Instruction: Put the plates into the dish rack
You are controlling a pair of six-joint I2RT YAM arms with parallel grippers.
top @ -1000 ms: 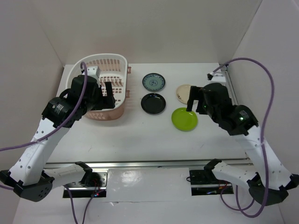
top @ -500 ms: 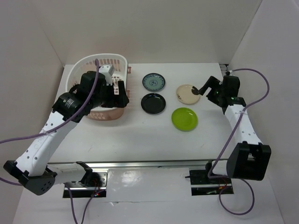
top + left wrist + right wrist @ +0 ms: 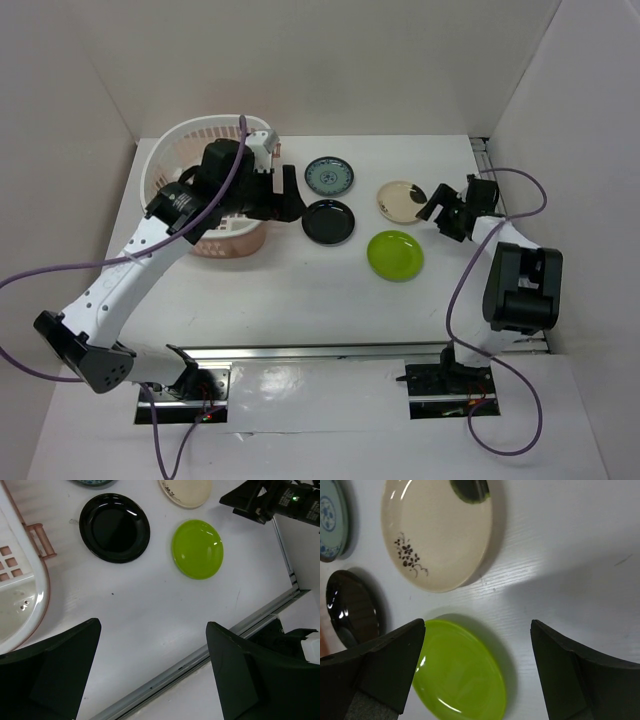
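I should grab the cream plate's rim (image 3: 423, 204) farthest from the dish rack (image 3: 200, 135) with my right gripper, so the opposite rim stays free for handover to my left gripper.
Four plates lie on the white table: dark teal patterned (image 3: 329, 176), glossy black (image 3: 328, 221), cream (image 3: 400, 200) and lime green (image 3: 395, 254). The pink-white dish rack (image 3: 200, 135) stands at the back left and no plates show in it. My left gripper (image 3: 280, 200) is open and empty, above the rack's right edge beside the black plate (image 3: 114, 527). Its view also shows the green plate (image 3: 198, 549) and the rack rim (image 3: 35, 600). My right gripper (image 3: 440, 212) is open and empty, low, just right of the cream plate (image 3: 435, 535).
White walls enclose the table on the left, back and right. A metal rail (image 3: 320, 350) runs along the near edge and also shows in the left wrist view (image 3: 200, 655). Purple cables (image 3: 60, 275) loop from both arms.
My left gripper has swung right, from over the rack to its right edge near the black plate. My right arm has folded back and down, its gripper now beside the cream plate.
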